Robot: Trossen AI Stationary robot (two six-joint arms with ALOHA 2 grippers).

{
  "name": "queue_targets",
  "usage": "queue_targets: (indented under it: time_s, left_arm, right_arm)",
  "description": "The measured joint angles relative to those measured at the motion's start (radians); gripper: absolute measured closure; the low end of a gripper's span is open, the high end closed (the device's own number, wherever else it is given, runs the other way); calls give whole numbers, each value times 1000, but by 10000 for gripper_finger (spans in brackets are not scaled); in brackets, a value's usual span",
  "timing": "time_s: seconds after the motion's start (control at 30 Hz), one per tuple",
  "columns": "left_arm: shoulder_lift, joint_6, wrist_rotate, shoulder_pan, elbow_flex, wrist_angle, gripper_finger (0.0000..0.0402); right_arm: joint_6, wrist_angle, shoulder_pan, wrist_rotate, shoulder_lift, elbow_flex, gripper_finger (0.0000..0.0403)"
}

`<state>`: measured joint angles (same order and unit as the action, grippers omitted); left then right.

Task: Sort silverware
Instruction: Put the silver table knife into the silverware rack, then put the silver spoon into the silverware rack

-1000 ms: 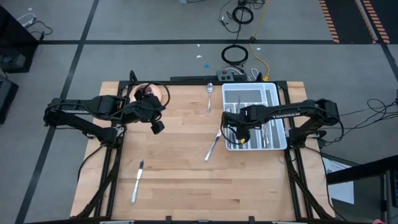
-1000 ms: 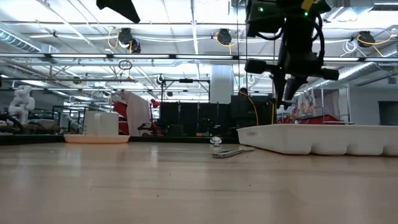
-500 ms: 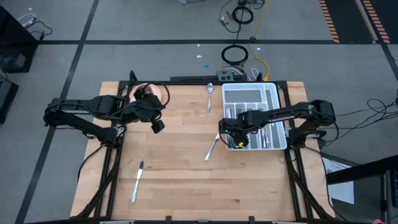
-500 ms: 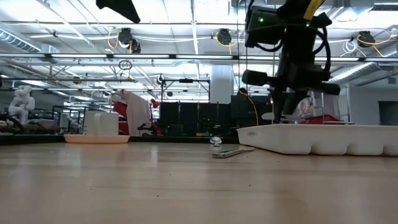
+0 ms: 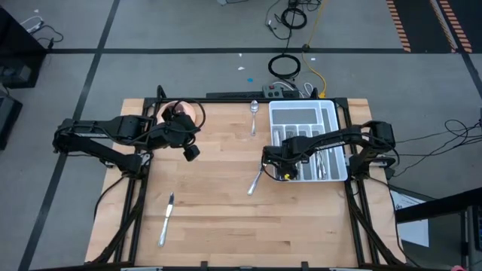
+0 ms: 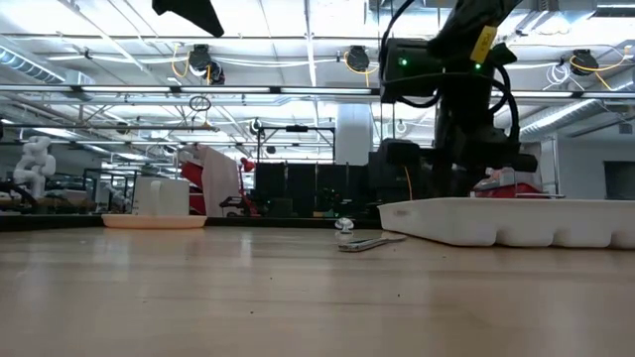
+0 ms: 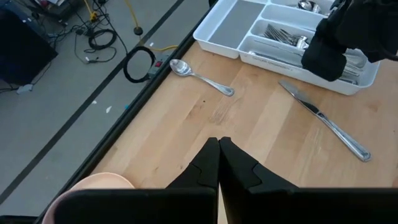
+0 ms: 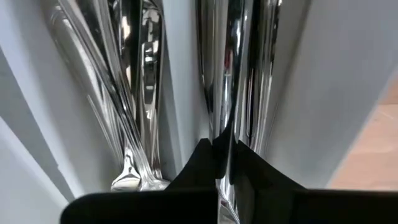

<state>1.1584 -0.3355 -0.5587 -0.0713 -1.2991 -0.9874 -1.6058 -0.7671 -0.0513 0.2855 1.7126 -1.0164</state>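
I should open my right gripper now. The slim piece lies lengthwise between the sides of the tray's outer compartment, so it would settle on the silverware there.
The white compartmented tray [image 5: 334, 113] sits at the table's right and holds several shiny pieces of silverware [image 8: 134, 93]. My right gripper [image 5: 284, 172] is down in the tray's near left corner, shut on one slim piece; in the low view the tray wall [image 6: 496, 220] hides its fingertips. Loose on the wood lie a knife [image 5: 257, 178] just left of the tray, a spoon [image 5: 254, 113] near the far edge and another piece [image 5: 166, 220] near the left front. My left gripper [image 5: 190, 153] waits shut above the table's left, beside the pink saucer [image 5: 197, 113]. My right gripper pinches a slim shiny piece [image 8: 231, 118] between its two fingers [image 8: 202, 163], coming from above and pointing down into the tray. The piece runs on ahead of the fingers along the compartment beside the tray's outer wall, among other pieces. Which kind it is I cannot tell.
The left wrist view shows the spoon [image 7: 200, 74], the knife [image 7: 323, 117] and the tray [image 7: 236, 18] with the right arm [image 7: 339, 40] over it. Bare wood spreads across the table's middle and near side [image 5: 241, 226]. Cables lie on the floor beyond the far edge.
My right gripper has come down from above the tray into its near left compartment, shifting slightly toward the table's left and near edges. In the low view its fingers have sunk behind the tray wall. The loose pieces have stayed where they were.
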Motion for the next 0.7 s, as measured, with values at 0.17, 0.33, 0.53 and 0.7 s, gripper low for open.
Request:
queue_targets:
  time_s: [0.17, 0.33, 0.53, 0.7]
  left_arm:
    - [0, 0, -2, 0, 0, 1, 397]
    - [0, 0, -3, 0, 0, 1, 397]
    - [0, 0, -3, 0, 0, 1, 397]
    - [0, 0, -3, 0, 0, 1, 397]
  right_arm:
    - [17, -10, -13, -4, 12, -1, 403]
    - [119, -5, -15, -1, 16, -2, 381]
    - [147, -4, -15, -1, 16, -2, 332]
    - [148, -2, -15, -1, 16, -2, 313]
